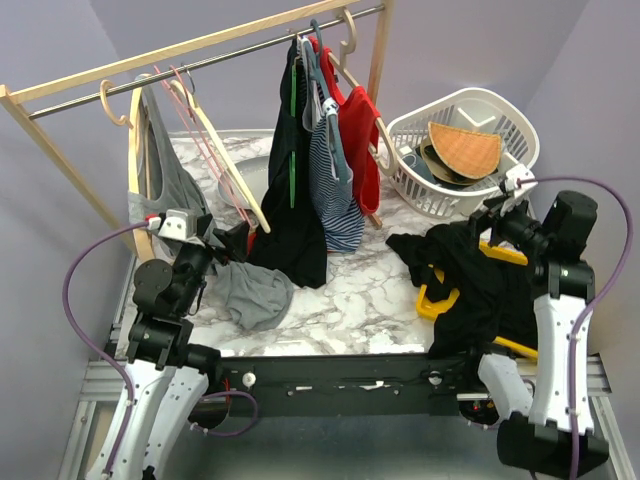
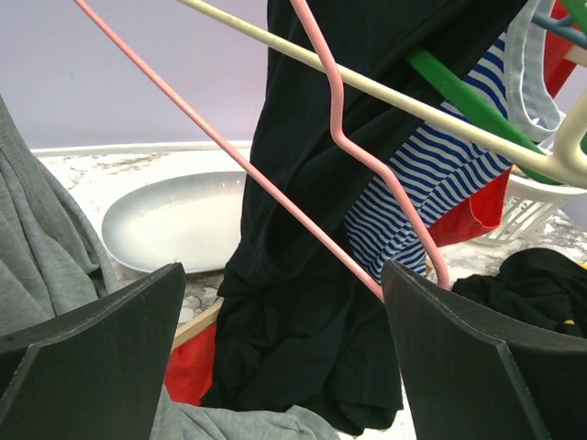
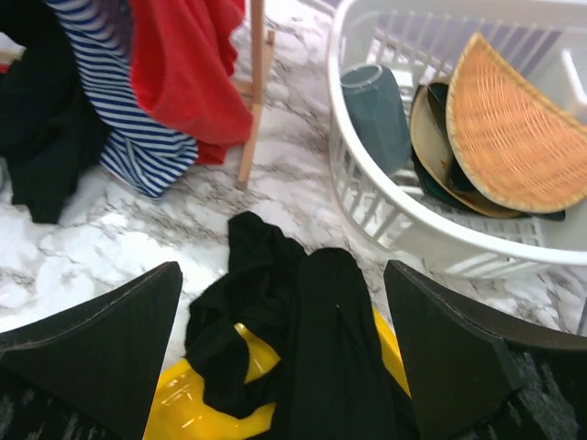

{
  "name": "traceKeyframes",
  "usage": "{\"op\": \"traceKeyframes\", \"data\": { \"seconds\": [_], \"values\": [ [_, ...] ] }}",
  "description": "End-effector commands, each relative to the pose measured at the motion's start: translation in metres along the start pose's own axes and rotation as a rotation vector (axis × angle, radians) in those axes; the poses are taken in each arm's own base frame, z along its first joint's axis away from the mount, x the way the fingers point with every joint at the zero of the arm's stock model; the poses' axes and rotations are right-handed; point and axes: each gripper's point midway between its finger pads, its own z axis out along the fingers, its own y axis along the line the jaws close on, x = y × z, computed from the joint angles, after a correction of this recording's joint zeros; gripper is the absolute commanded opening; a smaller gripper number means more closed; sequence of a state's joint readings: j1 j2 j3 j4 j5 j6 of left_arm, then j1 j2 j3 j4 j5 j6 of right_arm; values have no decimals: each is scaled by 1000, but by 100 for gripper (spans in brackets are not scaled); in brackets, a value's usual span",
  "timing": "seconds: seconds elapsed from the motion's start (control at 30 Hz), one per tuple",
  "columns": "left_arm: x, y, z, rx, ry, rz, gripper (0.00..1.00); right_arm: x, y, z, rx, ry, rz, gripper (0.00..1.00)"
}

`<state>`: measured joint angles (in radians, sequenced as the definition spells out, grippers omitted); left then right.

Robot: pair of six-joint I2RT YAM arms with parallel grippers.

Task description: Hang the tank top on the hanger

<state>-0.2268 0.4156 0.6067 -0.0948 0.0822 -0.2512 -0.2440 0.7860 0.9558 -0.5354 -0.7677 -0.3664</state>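
Observation:
I should next grab the black tank top with my right gripper by its folded end nearest the basket (image 3: 330,277), so that the rest hangs free and the top can be spread for the hanger.
The black tank top (image 1: 465,285) lies crumpled on the marble table at the right, draped over a yellow object; it also shows in the right wrist view (image 3: 335,339). My right gripper (image 1: 492,228) (image 3: 282,312) is open and empty, hovering just above it. The cream wooden hanger (image 1: 228,160) hangs by its dark hook from the rail at the left; its arm crosses the top of the left wrist view (image 2: 385,96). My left gripper (image 1: 215,242) (image 2: 282,312) is open and empty, below the hanger and facing the hanging clothes.
A pink wire hanger (image 2: 275,183) and a thick pale hanger with a grey top (image 1: 160,170) hang nearby. A black garment (image 1: 295,200) on a green hanger, a striped top (image 1: 338,195) and a red top (image 1: 362,140) hang mid-rail. Grey cloth (image 1: 255,292) lies on the table. A white basket (image 1: 465,150) stands at the back right.

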Motion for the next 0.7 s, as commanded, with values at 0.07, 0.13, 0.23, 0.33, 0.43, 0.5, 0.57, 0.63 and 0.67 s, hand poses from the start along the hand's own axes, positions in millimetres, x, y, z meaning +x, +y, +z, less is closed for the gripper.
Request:
{"op": "traceKeyframes", "data": {
  "seconds": [0.07,0.13,0.23,0.33,0.43,0.5,0.57,0.63,0.67],
  "values": [
    [-3,-7,-5,37,-18,14,99,91,-17,12,-14,369,144,100],
    [-4,-8,-5,42,-23,14,99,107,-23,15,-5,421,140,97],
    [-5,-9,-6,48,-26,15,99,140,-28,19,-9,516,168,89],
    [-6,-10,-7,54,-30,14,99,172,-37,26,-5,612,189,82],
    [-6,-11,-7,56,-31,15,99,196,-48,30,8,697,196,73],
    [-6,-10,-7,54,-31,14,99,205,-50,33,5,724,201,68],
    [-6,-10,-7,54,-30,15,99,217,-47,35,-15,753,215,65],
    [-6,-10,-7,54,-28,14,99,225,-44,37,-22,781,200,60],
    [-6,-11,-7,57,-28,15,99,229,-42,38,-32,798,203,52]
  ]
}}
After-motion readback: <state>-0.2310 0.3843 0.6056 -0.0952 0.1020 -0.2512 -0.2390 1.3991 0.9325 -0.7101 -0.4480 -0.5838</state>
